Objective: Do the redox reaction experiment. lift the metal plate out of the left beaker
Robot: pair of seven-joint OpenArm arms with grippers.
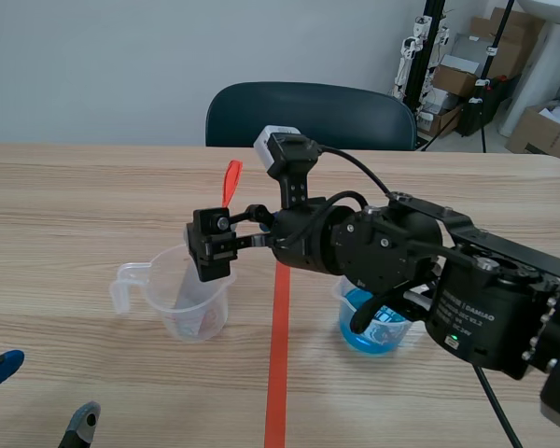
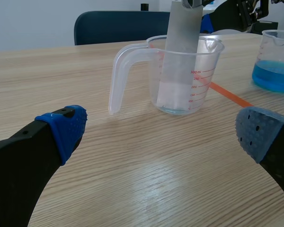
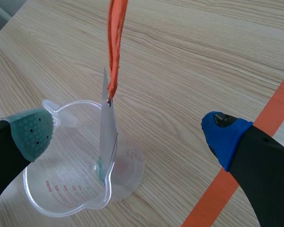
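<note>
My right gripper will next lift the metal plate (image 3: 108, 132) out of the clear beaker, so it will grab the plate by its upper edge (image 3: 108, 108) below the orange-red piece.
The clear left beaker (image 1: 182, 303) (image 2: 180, 71) (image 3: 71, 184) stands left of the tape line. A grey metal plate (image 2: 182, 42) (image 3: 108, 132) (image 1: 189, 285) stands tilted inside it, with an orange-red strip (image 1: 231, 182) (image 3: 116, 42) fixed to its top. My right gripper (image 1: 210, 245) (image 3: 128, 135) comes across the middle and hangs open over the beaker. The plate lies between its fingers, which do not touch it. My left gripper (image 1: 42, 392) (image 2: 161, 132) is open low at the near left, a short way before the beaker, holding nothing.
A second beaker (image 1: 378, 322) (image 2: 274, 61) with blue liquid stands right of the orange tape line (image 1: 278, 355), partly behind the right arm. A dark chair (image 1: 308, 112) sits at the table's far edge. Boxes and stands fill the back right.
</note>
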